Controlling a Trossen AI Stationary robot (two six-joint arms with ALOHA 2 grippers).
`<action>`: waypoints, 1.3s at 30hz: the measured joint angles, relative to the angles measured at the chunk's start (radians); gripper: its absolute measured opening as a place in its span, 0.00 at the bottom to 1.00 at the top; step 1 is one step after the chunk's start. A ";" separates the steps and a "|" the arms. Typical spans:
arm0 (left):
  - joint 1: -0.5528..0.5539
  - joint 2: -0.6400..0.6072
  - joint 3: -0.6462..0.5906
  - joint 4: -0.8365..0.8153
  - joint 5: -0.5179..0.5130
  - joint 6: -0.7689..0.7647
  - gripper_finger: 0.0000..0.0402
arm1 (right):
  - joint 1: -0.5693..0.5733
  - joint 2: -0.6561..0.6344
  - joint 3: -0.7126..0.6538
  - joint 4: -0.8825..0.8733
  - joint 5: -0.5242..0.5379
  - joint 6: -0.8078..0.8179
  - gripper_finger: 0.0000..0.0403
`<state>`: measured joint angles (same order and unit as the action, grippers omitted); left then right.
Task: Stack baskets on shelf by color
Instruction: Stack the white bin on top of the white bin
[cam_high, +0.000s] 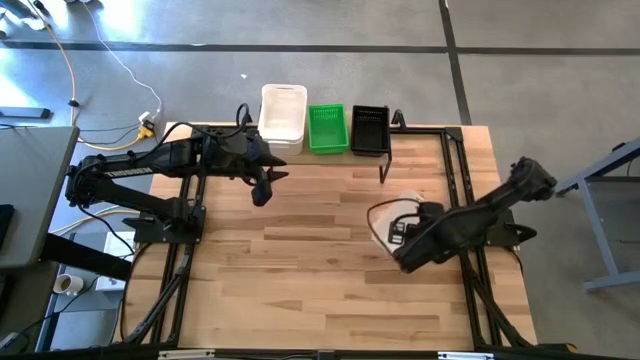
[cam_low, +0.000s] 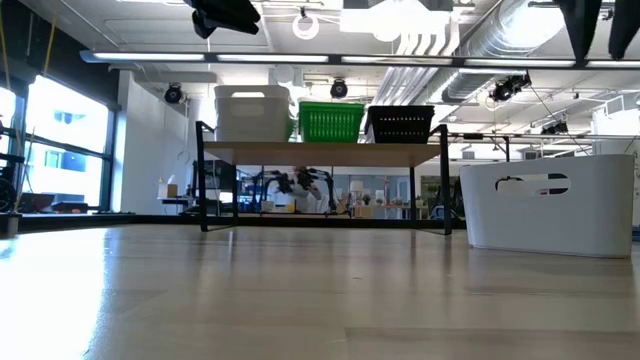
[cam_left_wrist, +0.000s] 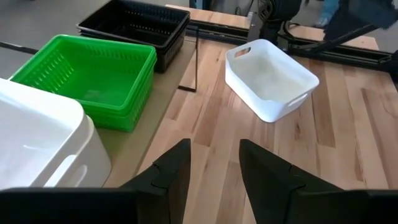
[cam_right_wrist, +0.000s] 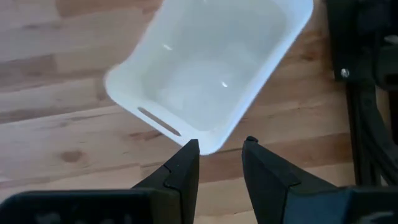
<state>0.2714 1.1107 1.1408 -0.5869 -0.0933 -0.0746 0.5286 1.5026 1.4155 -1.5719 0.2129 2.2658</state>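
Note:
My right gripper is to grab the white basket next by the rim of its long side, so that it can bring the basket over to the middle of the table, within my left gripper's reach.
The shelf stands at the table's far edge. On it sit a white basket stack, a green stack and a black stack, also seen as white, green and black. One white basket rests by its bottom on the table right of centre. My right gripper hangs open above that basket's near rim, apart from it. My left gripper is open, raised in front of the shelf's left part.
Bare wooden tabletop spreads across the near and middle parts. Black frame rails run along the right side close to the loose white basket. The shelf's thin black leg stands between the shelf and that basket.

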 joint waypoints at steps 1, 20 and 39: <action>0.000 0.000 0.000 0.000 0.000 0.000 0.32 | 0.004 0.017 0.000 0.000 -0.008 0.003 0.27; 0.000 0.000 0.000 0.000 0.007 0.000 0.32 | -0.038 0.339 0.000 0.001 -0.120 0.031 0.27; 0.000 0.000 0.000 0.000 0.004 0.053 0.32 | -0.087 0.384 -0.112 0.084 -0.175 0.044 0.27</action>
<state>0.2714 1.1107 1.1408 -0.5865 -0.0895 -0.0220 0.4419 1.8866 1.3030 -1.4884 0.0381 2.3097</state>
